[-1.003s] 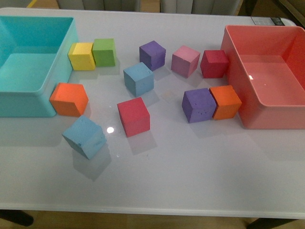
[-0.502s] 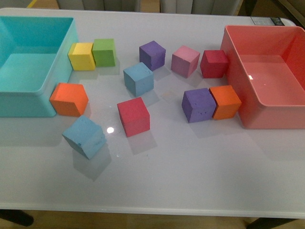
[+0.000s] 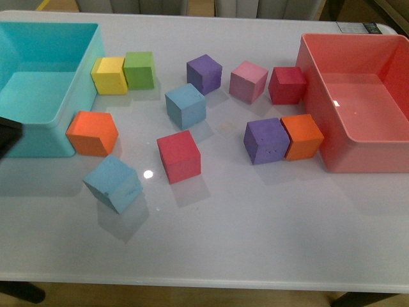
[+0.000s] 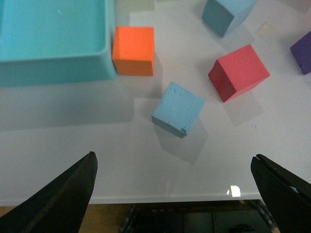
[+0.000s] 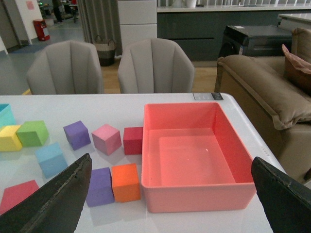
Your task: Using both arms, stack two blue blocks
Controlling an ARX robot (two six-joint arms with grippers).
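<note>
The left gripper grabs the angled sky-blue block by its sides next, to stack it onto the other blue block (image 3: 185, 105).
Two blue blocks lie apart on the white table. One blue block (image 3: 113, 183) sits turned at an angle at the near left, the other (image 3: 186, 105) farther back toward the middle. In the left wrist view my left gripper (image 4: 173, 157) is open over the table's near edge, with the near blue block (image 4: 178, 109) ahead of it and the far one (image 4: 226, 14) cut off by the frame edge. A dark part of the left arm (image 3: 7, 134) shows at the front view's left edge. My right gripper (image 5: 170, 158) is open, held high above the table, and holds nothing; one blue block (image 5: 50, 158) shows in its view.
A turquoise bin (image 3: 77, 83) stands at the left and a coral bin (image 3: 319, 109) at the right. Orange (image 3: 92, 133), red (image 3: 179, 156), yellow (image 3: 110, 75), green (image 3: 140, 70), purple (image 3: 266, 141) and pink (image 3: 248, 81) cubes lie scattered between them.
A dark part of the left arm has come into the front view at the left edge. None of the blocks has moved.
</note>
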